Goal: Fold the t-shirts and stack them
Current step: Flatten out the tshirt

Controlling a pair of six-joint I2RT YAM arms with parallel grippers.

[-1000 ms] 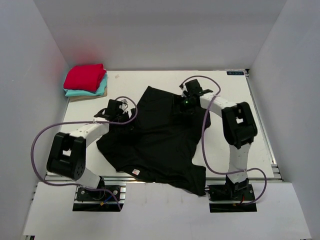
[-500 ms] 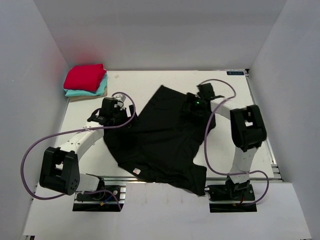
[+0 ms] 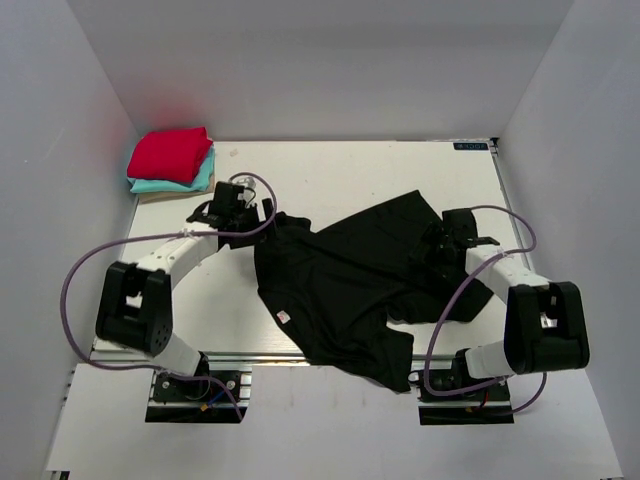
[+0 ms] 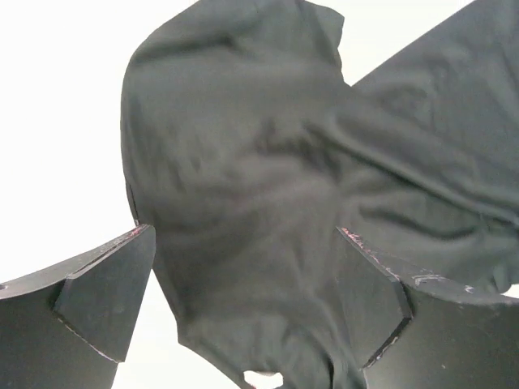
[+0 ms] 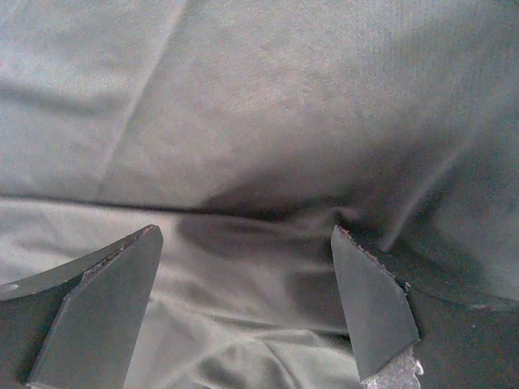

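The left gripper grabs the black t-shirt [image 3: 340, 285] by the outer edge at its corner [image 3: 264, 236] nearest the stack next, to spread it flat for folding.
The large black t-shirt [image 3: 340, 285] lies crumpled across the middle and right of the white table [image 3: 330, 170], its white neck label [image 3: 283, 317] facing up. My left gripper [image 3: 262, 213] hovers at the shirt's upper left corner, jaws wide open over the cloth [image 4: 243, 162]; its fingertips [image 4: 122, 275] show nothing pinched. My right gripper [image 3: 437, 250] sits low on the shirt's right part, also open, with creased black fabric [image 5: 259, 121] under it. Folded red [image 3: 170, 153], teal [image 3: 190, 183] and tan [image 3: 150, 196] t-shirts are stacked at the back left corner.
White walls close in on the left, back and right. The black shirt's lower corner [image 3: 392, 368] hangs over the table's front rail [image 3: 240, 352] between the arm bases. Purple cables [image 3: 75, 280] loop beside each arm.
The black shirt has slid to the right and bunched. My right arm swung from the table's back middle down to the right; my left gripper moved slightly back and right after the shirt's edge.
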